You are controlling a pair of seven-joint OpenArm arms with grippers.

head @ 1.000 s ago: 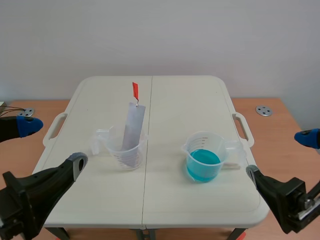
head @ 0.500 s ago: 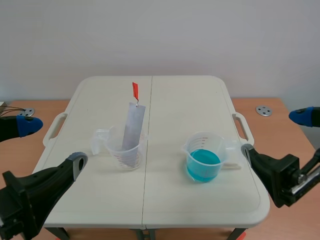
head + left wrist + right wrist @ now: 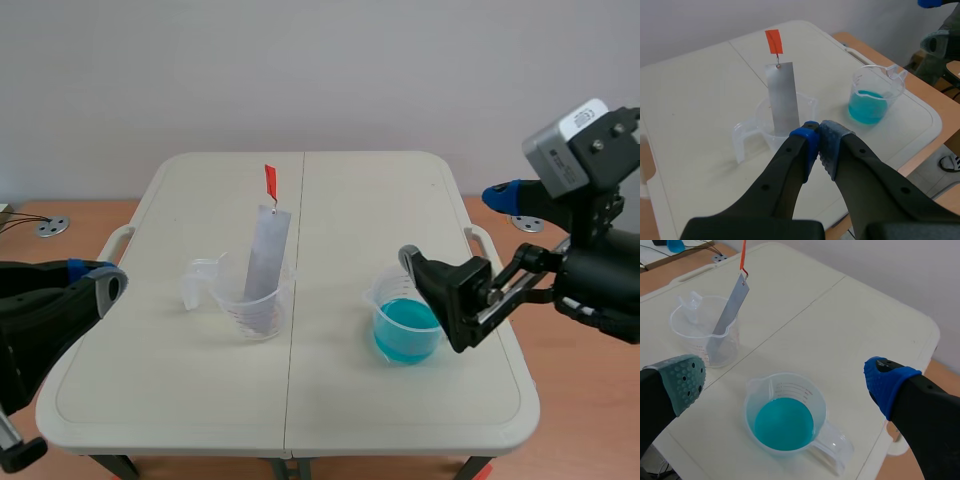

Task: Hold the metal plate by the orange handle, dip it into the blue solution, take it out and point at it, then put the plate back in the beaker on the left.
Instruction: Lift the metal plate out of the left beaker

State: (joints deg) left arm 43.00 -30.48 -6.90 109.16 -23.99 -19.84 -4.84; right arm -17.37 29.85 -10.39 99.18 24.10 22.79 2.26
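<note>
I should next grab the metal plate by its orange handle (image 3: pixel 270 181) with my right gripper, so that I can dip the plate into the blue solution (image 3: pixel 405 332).
A grey metal plate (image 3: pixel 266 255) stands tilted in the clear beaker (image 3: pixel 250 310) left of the table's middle, its orange handle (image 3: pixel 270 181) sticking up. To the right stands a second beaker (image 3: pixel 384 292) with blue solution (image 3: pixel 405 332). My left gripper (image 3: pixel 105 283) is shut on nothing near the table's left edge; in the left wrist view the left gripper (image 3: pixel 818 137) has the plate (image 3: pixel 783 100) and handle (image 3: pixel 773 41) just ahead of it. My right gripper (image 3: pixel 455 232) is open above the blue beaker's right side; in the right wrist view the right gripper (image 3: pixel 785 382) spans the blue solution (image 3: pixel 784 424).
Both beakers sit on a white folding table (image 3: pixel 350 200), which stands on a wooden desk. In the right wrist view the plate (image 3: pixel 729 310) and its beaker (image 3: pixel 687 322) lie ahead of the grey-green pad (image 3: pixel 686 382). Bare tabletop surrounds both beakers.
My left gripper has shut and its arm has stayed at the table's left edge. My right arm has risen and swung in over the blue beaker, still open.
</note>
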